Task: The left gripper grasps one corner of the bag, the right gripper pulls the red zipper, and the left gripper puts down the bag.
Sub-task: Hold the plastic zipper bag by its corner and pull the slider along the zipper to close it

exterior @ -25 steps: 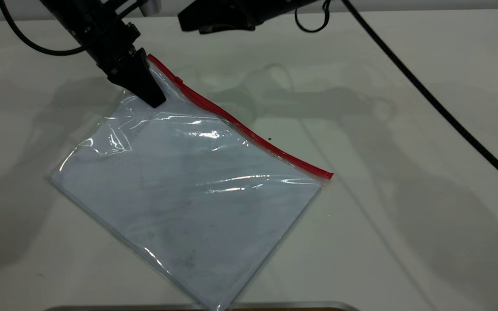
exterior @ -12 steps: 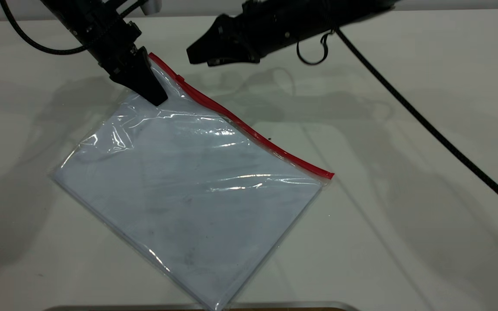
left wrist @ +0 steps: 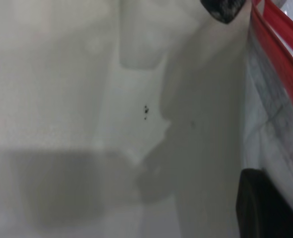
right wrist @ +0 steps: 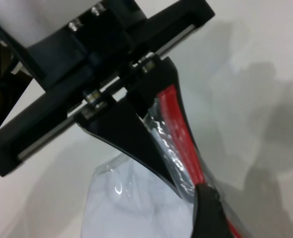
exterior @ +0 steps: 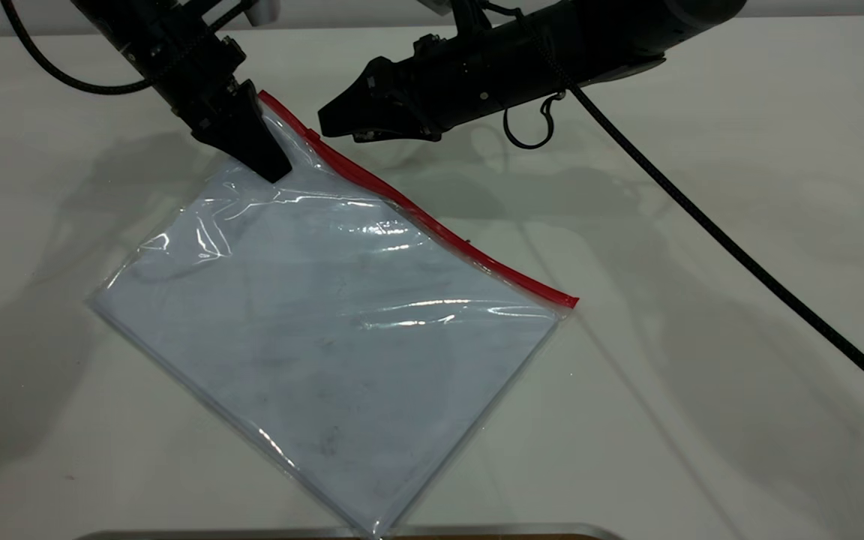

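My right gripper grabs the zipper by its small slider tab [exterior: 312,136] next, to pull the red zipper along the bag [exterior: 327,322].
The bag [exterior: 327,322], a clear pouch with white sheets inside, lies slanted on the white table. The red zipper [exterior: 432,229] runs along its far long edge, with the small slider tab [exterior: 312,136] near the left end. My left gripper [exterior: 256,150] is shut on the bag's far left corner and holds it slightly raised. Its finger [left wrist: 265,208] shows beside the red strip [left wrist: 280,54]. My right gripper [exterior: 325,127] hovers just right of the slider, its tip close above the strip. In the right wrist view its tip [right wrist: 208,208] overlaps the red strip [right wrist: 179,139] by the left gripper [right wrist: 136,129].
The right arm's black cable [exterior: 739,255] crosses the table on the right, and a small wire loop [exterior: 529,131] hangs under the arm. A metal edge [exterior: 477,531] runs along the table's front.
My right gripper has come down and forward from the back edge to just beside the slider. My left gripper and the bag have hardly moved.
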{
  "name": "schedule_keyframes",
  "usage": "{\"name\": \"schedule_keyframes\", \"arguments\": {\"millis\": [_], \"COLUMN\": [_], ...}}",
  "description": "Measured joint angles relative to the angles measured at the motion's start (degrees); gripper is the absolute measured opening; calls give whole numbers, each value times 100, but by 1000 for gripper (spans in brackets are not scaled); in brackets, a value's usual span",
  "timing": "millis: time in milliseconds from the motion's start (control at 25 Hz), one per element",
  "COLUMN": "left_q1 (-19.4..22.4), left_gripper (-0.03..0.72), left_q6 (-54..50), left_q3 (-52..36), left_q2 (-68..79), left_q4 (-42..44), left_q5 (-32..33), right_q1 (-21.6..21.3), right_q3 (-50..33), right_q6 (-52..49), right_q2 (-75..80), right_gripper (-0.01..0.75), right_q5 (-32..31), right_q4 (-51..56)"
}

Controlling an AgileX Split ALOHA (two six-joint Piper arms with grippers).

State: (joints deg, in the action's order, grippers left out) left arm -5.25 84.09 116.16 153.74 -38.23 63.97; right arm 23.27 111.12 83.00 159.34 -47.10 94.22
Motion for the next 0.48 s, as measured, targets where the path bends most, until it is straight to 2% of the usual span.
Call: {"name": "schedule_keyframes", "arguments": {"millis": [480], "left_q1": [0], "left_gripper": [51], "left_q6": [0], "left_q3": [0], "left_q2": [0], "left_q4": [-109], "left_q5": [-24], "right_q1": [175], "right_q3": [0], "right_q6": [145], "right_q2": [131], "right_gripper": [505], "right_q5": [219], "right_q4": [304]}}
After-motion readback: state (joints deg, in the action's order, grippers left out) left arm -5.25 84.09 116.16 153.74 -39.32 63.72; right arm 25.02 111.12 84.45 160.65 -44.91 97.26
